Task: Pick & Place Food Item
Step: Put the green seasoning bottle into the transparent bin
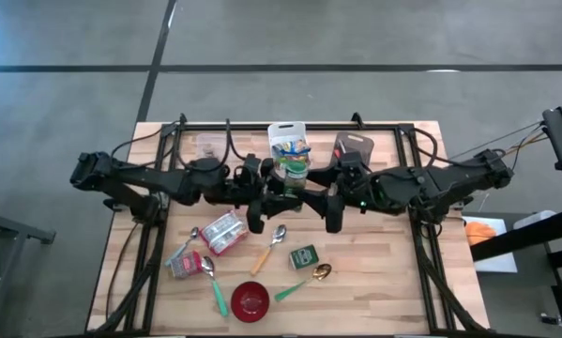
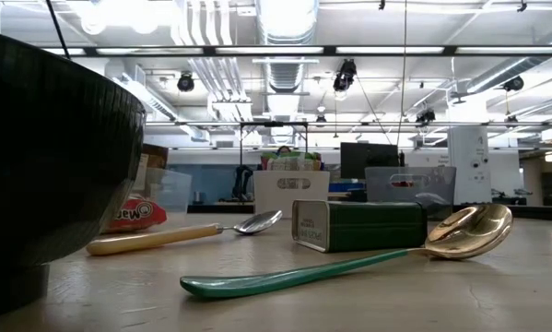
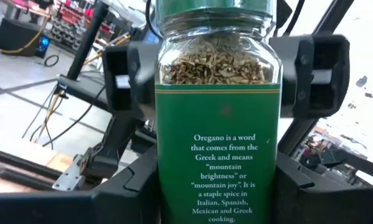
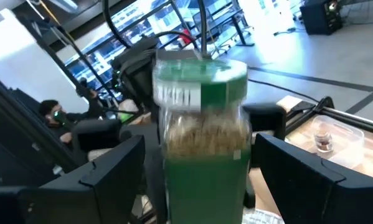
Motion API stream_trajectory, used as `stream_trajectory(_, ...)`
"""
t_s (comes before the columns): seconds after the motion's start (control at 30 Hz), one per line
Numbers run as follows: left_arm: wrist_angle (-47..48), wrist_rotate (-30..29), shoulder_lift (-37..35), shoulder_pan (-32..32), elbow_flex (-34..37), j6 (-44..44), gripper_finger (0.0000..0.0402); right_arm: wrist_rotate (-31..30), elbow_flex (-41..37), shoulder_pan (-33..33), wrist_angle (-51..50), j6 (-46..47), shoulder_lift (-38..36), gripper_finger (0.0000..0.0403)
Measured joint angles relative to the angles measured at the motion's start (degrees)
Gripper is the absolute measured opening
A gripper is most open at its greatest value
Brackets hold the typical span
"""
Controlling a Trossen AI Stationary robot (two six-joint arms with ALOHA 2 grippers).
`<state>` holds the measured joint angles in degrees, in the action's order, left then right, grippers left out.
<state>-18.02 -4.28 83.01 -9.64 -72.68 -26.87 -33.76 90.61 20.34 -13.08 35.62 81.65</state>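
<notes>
I should close my right gripper on the oregano jar now. My fingers are on either side of the jar's green label (image 4: 206, 190), below the green lid (image 4: 202, 71), so they would catch the jar.
An oregano jar (image 3: 217, 124) with a green label and a green lid (image 4: 202, 71) is held tilted in the air over the table's middle (image 1: 295, 174), lid leaning to the far side, in front of a white basket (image 1: 287, 139). My left gripper (image 3: 217, 193) comes from the left and is shut on the jar's lower body. My right gripper (image 4: 202, 180) comes from the right and is open. Its fingers (image 3: 127, 74) stand on either side of the jar's glass upper part with small gaps. Neither gripper shows in the low view. My left gripper pinches the jar's labelled lower body (image 3: 174, 186) between its two fingers, one on each side. The fingers come level from the table's left side. The jar is tilted in the hold, lid leaning toward the far side, lifted clear of the table.
On the near half of the table lie a red bowl (image 1: 250, 300), a green tin (image 1: 303, 256), a gold spoon (image 1: 322, 272), several other spoons and two snack packets (image 1: 222, 232). Clear containers (image 1: 353, 147) stand at the far edge beside the basket.
</notes>
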Motion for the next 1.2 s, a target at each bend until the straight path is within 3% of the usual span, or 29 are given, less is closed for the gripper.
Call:
stream_trajectory(0.33, 0.39, 3.44, 2.66, 1.23, -3.61, -0.15, 0.0184, 0.83, 0.0, 0.0, 0.02, -0.4, 0.0, 0.0296)
stream_trajectory(0.43, 0.28, 4.07, 3.1, 1.34, -4.02, -0.15, 0.0184, 0.83, 0.0, -0.04, 0.06, -1.23, 0.0, 0.027)
stream_trajectory(0.6, 0.36, 4.63, 3.14, 1.41, -4.0, -0.65, 0.0184, 1.21, 0.0, -0.3, 0.38, -1.99, 0.0, 0.0195)
stream_trajectory(0.83, 0.43, 4.76, 3.14, 1.76, -4.0, -1.75, 0.0187, 1.83, 0.0, -0.37, 0.27, -2.58, -0.04, 0.0193)
stream_trajectory(1.07, 4.8, 5.34, 2.57, 1.82, -3.96, -6.87, 0.0335, 4.06, -0.07, -0.42, -3.2, -5.46, -0.04, 0.0193)
stream_trajectory(1.2, 12.35, 5.85, 0.96, 1.82, -4.5, -7.74, 0.0375, 5.75, -0.02, -0.42, -9.0, -6.01, -0.2, 0.0193)
